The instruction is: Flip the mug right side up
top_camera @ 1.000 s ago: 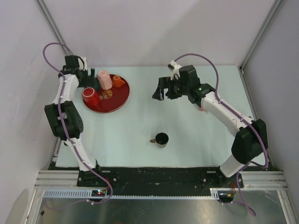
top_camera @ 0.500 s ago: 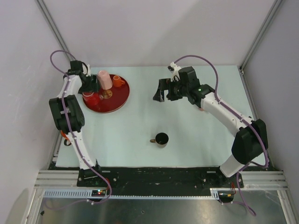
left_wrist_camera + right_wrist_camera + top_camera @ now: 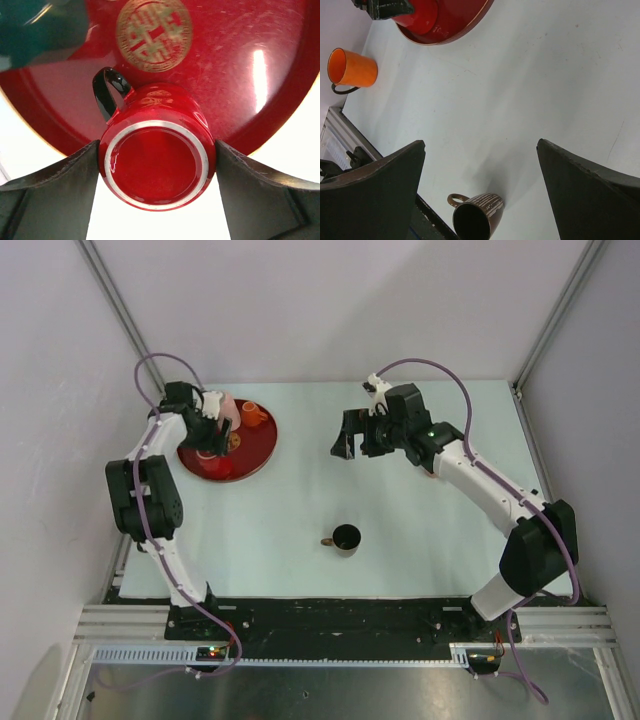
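Observation:
The red mug's sides stand between my left gripper's open fingers, clear of the black handle (image 3: pixel 106 92), so closing now would grip the mug's body. The mug's bottom still faces up, so it needs to be turned right side up.
A red mug (image 3: pixel 157 160) with a black handle (image 3: pixel 106 92) stands upside down on the red tray (image 3: pixel 260 75), its white-ringed base facing up. In the top view it sits at the tray's left side (image 3: pixel 207 453), mostly hidden under my left gripper (image 3: pixel 213 430). My left gripper (image 3: pixel 157 200) is closed around the mug. Its jaws stand on either side of the mug, close against its walls. My right gripper (image 3: pixel 350 436) is open and empty, above the middle of the table. It also shows in the right wrist view (image 3: pixel 480 200).
A pink cup (image 3: pixel 224 408) and an orange mug (image 3: pixel 252 414) stand on the tray (image 3: pixel 255 455). A brown mug (image 3: pixel 346 537) stands upright near the table's front edge, also in the right wrist view (image 3: pixel 475 216). Another orange mug (image 3: pixel 352 67) stands near the table's left edge.
My left gripper has swung right from the tray's left rim to sit over the red mug. My right gripper has shifted slightly right.

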{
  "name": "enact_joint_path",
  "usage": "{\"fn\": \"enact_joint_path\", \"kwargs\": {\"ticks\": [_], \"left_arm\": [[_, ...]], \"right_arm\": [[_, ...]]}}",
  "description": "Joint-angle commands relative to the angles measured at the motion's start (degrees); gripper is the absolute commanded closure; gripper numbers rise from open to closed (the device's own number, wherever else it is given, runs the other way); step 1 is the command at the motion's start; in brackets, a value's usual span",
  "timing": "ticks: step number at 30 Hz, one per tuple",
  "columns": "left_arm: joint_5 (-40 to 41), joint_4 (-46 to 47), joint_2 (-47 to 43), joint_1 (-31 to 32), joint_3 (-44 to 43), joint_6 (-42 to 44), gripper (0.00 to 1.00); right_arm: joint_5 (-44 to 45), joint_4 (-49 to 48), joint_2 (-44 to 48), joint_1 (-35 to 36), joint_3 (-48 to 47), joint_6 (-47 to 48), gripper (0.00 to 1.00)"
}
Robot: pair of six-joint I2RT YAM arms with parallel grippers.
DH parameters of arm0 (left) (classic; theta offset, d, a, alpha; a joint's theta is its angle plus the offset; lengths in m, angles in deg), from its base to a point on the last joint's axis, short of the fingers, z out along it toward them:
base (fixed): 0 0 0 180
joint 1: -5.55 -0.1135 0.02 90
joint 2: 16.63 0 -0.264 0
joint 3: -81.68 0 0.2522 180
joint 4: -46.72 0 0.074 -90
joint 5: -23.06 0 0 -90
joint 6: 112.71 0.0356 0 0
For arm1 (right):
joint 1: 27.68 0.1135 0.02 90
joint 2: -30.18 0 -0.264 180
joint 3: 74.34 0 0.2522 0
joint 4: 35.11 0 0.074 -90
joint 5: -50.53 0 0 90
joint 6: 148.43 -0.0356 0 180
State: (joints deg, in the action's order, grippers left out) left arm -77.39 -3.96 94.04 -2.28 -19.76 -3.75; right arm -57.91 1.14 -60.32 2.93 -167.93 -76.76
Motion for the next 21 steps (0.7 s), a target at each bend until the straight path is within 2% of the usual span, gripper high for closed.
{"fn": "enact_joint_path", "kwargs": {"ticks": [1,6,10,14,18,21], "left_arm": [[-7.13,-2.45,-0.74,2.92,0.13,10.24,0.28],[-13.13,-6.97,0.37,3.12,-2.22,22.96,0.06],[-17.86,-10.21,0.43,3.11,-4.35,27.04,0.01],[-20.30,-12.02,2.27,3.16,-8.98,24.41,0.00],[-19.20,-12.27,5.91,3.70,-17.06,14.31,0.00],[-15.05,-12.28,8.26,4.79,-21.61,7.81,0.00]], "right_arm": [[0.29,-0.35,2.39,-0.07,0.22,0.62,0.01],[0.60,0.55,2.97,-0.03,0.42,1.12,0.00],[1.35,0.88,4.02,0.01,1.44,1.05,0.01],[1.47,0.71,4.66,0.02,2.23,0.82,0.01],[1.60,0.63,4.85,0.14,2.39,0.82,0.00],[1.84,0.82,4.89,0.22,2.56,0.89,0.01]]}}
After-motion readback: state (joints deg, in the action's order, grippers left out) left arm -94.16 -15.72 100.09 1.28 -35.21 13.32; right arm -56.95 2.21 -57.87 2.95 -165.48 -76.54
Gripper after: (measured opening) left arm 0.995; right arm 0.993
